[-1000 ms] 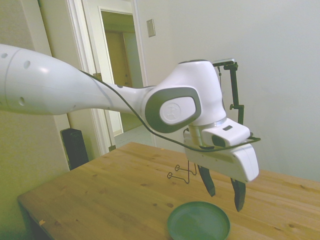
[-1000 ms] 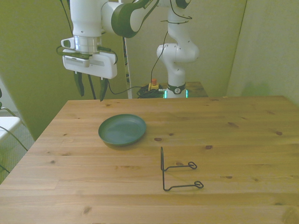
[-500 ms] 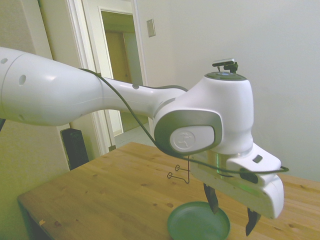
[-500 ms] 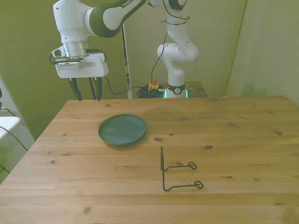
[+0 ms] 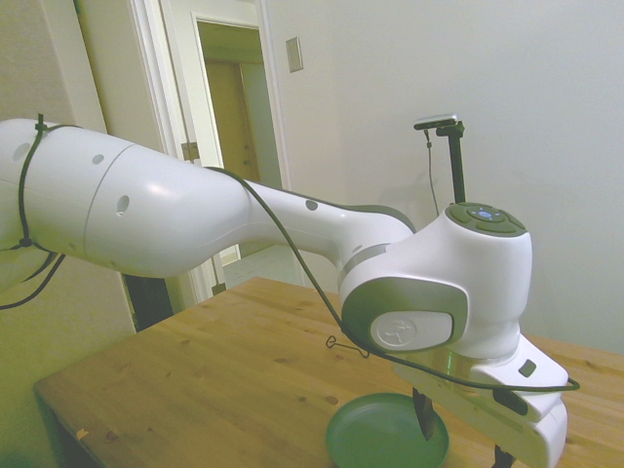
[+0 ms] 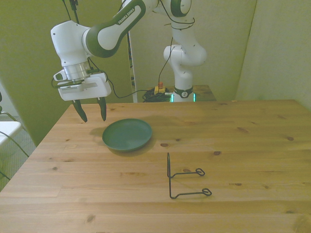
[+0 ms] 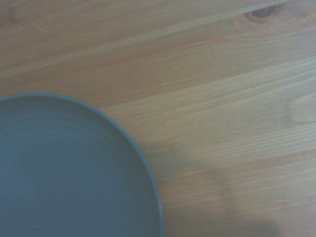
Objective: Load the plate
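My gripper is going to load the green plate into the wire stand, so it should pick up the plate by its raised rim next.
The dark teal-green plate lies flat and empty on the wooden table. It also shows in the side view and fills one corner of the wrist view. My gripper hangs open above the table, just off the plate's rim toward the front view's left, holding nothing. In the side view one dark finger shows over the plate's edge and the other is cut off by the picture's bottom.
A thin black wire stand sits on the table nearer the camera in the front view; in the side view the wire stand is mostly hidden behind my arm. The table's left edge lies close to the gripper.
The gripper has moved toward the front view's left and come down closer to the table beside the plate. It stays open. The plate and wire stand have not moved.
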Tool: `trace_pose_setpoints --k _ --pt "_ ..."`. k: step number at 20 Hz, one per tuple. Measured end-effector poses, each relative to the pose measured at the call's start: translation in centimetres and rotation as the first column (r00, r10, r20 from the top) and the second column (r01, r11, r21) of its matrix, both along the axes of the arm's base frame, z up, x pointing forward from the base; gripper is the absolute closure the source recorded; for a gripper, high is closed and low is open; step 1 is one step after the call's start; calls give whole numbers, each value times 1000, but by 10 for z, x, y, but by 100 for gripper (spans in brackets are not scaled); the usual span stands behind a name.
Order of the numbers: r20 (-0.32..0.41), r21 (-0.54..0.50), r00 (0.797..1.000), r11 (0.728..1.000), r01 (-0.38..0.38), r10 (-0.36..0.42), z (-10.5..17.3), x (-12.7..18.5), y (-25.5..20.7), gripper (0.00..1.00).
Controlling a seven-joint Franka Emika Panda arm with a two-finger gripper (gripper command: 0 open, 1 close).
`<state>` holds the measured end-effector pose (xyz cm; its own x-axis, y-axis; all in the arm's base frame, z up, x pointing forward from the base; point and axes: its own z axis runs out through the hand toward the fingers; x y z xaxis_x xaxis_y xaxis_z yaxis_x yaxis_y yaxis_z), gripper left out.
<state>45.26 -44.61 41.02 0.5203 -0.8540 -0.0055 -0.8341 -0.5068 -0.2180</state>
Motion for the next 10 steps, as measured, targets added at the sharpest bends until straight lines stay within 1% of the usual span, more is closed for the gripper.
trace_pose_setpoints --k 4,7,10 --pt "11 30 1000 1000 -7 7 -14 -6 -3 0" --pt "6 37 1000 999 -12 12 -31 0 4 0" --pt "7 51 1000 998 -23 23 -41 9 15 0"
